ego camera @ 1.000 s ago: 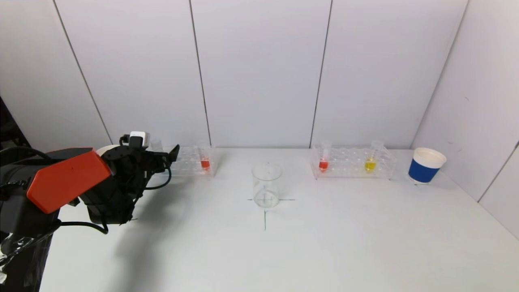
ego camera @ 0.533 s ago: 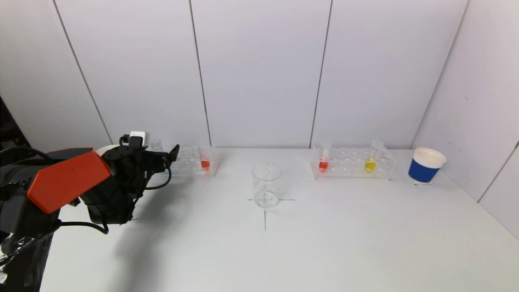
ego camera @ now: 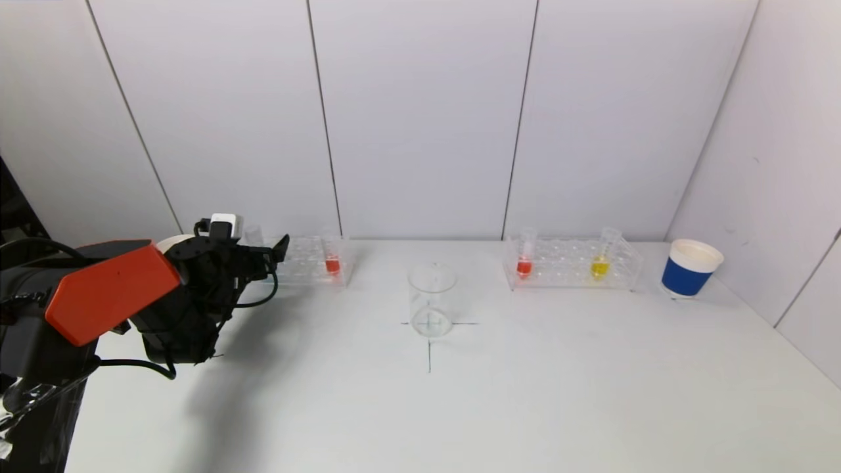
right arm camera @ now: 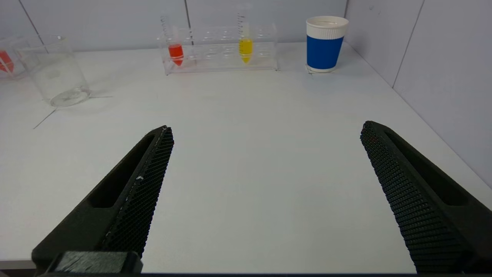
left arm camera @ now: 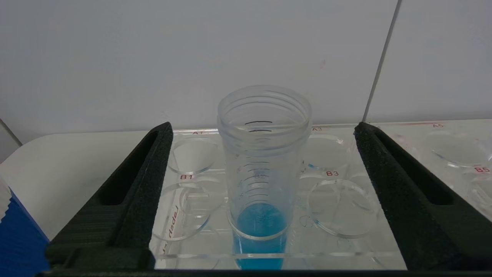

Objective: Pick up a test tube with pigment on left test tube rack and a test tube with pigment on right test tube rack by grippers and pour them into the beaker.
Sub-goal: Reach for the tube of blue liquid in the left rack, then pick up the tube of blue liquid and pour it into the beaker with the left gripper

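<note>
I need to grab the blue test tube next with my left gripper by its bare upper side below the tube's rim (left arm camera: 263, 164), because the rack closes around its lower half.
The left test tube rack (ego camera: 309, 259) of clear plastic holds a tube with red pigment (ego camera: 332, 263) and a tube with blue pigment (left arm camera: 261, 223). My left gripper (left arm camera: 263, 127) is open at that rack. Its black fingers (left arm camera: 146, 184) stand on either side of the blue tube with gaps on both sides. In the head view this gripper (ego camera: 266, 253) hides most of the blue tube. The right rack (ego camera: 571, 266) holds a red tube (ego camera: 524, 265) and a yellow tube (ego camera: 599, 266). An empty glass beaker (ego camera: 431, 299) stands on a cross mark between the racks. My right gripper (right arm camera: 266, 127) is open above bare table.
A blue paper cup with a white rim (ego camera: 690, 269) stands right of the right rack, near the side wall. Another blue cup (left arm camera: 15, 238) shows just beside the left gripper. White wall panels close off the back and right of the table (ego camera: 525, 394).
The visible finger of the left gripper has edged slightly inward towards the blue tube. Nothing else has moved.
</note>
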Robot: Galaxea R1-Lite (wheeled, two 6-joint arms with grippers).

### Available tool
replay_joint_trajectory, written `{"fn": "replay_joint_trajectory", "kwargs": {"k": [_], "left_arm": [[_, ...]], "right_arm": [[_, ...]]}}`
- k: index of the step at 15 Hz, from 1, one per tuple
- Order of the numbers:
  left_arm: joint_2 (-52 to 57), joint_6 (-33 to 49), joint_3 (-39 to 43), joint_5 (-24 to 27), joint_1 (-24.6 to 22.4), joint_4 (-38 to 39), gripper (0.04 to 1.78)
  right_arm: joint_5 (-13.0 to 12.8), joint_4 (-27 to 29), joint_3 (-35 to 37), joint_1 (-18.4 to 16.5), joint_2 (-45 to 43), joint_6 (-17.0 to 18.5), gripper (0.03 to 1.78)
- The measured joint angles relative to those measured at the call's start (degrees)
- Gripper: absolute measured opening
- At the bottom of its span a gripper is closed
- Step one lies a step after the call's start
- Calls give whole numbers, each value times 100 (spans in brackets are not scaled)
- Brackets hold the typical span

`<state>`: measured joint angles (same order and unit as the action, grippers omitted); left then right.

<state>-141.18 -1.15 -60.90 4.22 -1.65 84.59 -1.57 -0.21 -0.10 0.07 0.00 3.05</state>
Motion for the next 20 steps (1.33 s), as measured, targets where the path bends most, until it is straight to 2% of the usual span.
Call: {"fn": "replay_joint_trajectory", "kwargs": {"k": [3,7,9,20], "left_arm": [[-2,2,0,-1,0,0,128],[-13,2,0,-9,0,-9,54],[-13,0,0,-9,0,-13,47],[48,5,-9,-1,0,-102,47]], "right_arm": [[0,2,0,0,0,-2,177],[1,5,0,0,0,-2,177],[1,5,-1,-2,0,-2,177],[1,2,0,0,0,-2,177]]}}
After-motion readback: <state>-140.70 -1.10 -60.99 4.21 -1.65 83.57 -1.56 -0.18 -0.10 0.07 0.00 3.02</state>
